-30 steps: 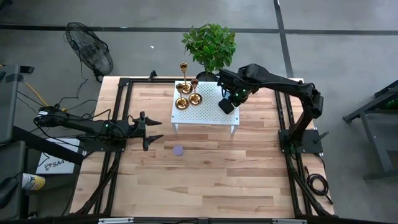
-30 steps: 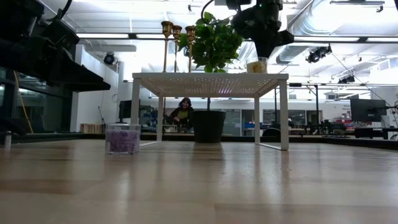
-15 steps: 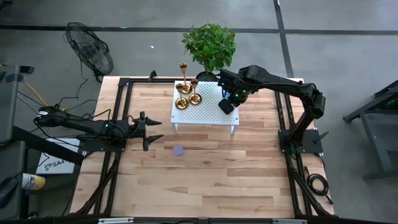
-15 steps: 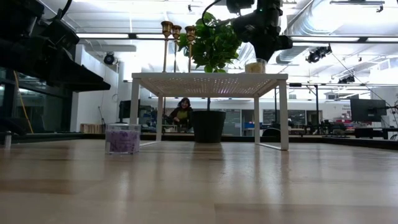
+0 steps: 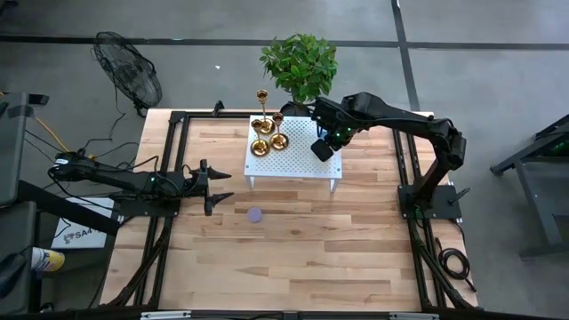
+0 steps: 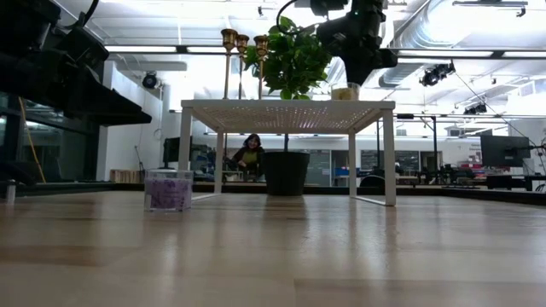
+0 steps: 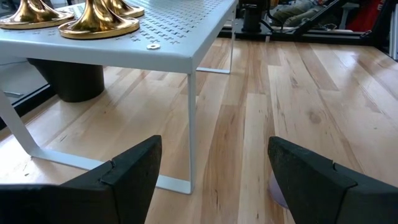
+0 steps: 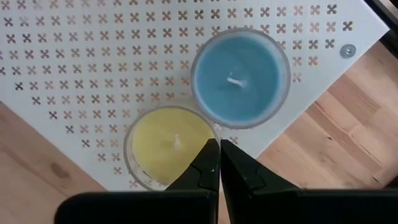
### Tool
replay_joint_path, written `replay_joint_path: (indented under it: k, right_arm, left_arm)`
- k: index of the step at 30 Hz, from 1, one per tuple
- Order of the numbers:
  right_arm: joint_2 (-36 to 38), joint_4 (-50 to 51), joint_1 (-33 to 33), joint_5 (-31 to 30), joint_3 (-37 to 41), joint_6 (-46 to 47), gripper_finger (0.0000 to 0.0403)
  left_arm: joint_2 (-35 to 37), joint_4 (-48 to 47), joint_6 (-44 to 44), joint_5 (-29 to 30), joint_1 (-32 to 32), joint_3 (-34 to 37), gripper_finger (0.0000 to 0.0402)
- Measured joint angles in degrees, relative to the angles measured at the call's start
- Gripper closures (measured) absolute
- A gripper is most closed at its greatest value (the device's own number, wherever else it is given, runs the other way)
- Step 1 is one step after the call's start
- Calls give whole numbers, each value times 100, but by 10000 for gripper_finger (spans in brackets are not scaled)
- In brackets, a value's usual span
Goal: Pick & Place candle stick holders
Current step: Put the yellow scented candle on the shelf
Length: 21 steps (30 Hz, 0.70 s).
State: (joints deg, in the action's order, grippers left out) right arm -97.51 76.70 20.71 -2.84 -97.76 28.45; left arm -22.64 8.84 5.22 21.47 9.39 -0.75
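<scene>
The glass (image 8: 163,146) is on the shelf, level with the blue candle (image 8: 239,78), so the yellow candle would stay upright. The robot's right gripper should open now.
Three gold candle stick holders (image 5: 267,133) stand on their round bases at the left end of a white perforated shelf (image 5: 293,167); they also show in the low view (image 6: 243,38) and the left wrist view (image 7: 93,18). My right gripper (image 8: 219,146) is over the shelf's right end (image 5: 322,149), shut on a yellow candle in a glass (image 8: 165,146). A blue candle (image 8: 239,78) stands right beside it. My left gripper (image 5: 222,185) waits open and empty at the table's left (image 7: 214,162). My right gripper pinches the yellow candle's glass rim (image 8: 213,132) on the side next to the blue candle, one finger inside the glass and one outside. The fingers come from above, pointing down. The glass stays upright at the shelf's top (image 6: 345,92); whether it is lifted clear I cannot tell.
A purple candle in a glass (image 5: 255,214) stands on the wooden table in front of the shelf (image 6: 168,189). A potted plant (image 5: 300,64) stands behind the shelf. Black frame rails (image 5: 169,160) run along the table's left and right sides.
My right gripper has gone a little toward the table's left over the shelf, staying shut, and the yellow candle has shifted left with it.
</scene>
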Motion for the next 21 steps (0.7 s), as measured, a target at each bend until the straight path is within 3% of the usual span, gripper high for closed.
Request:
replay_joint_path:
  k: [11,21]
  right_arm:
    - [2,12,0,-41,0,-20,393]
    - [9,14,0,-43,-7,-7,355]
  left_arm:
    - [-1,1,0,0,-1,0,110]
    - [-1,0,-1,0,0,0,110]
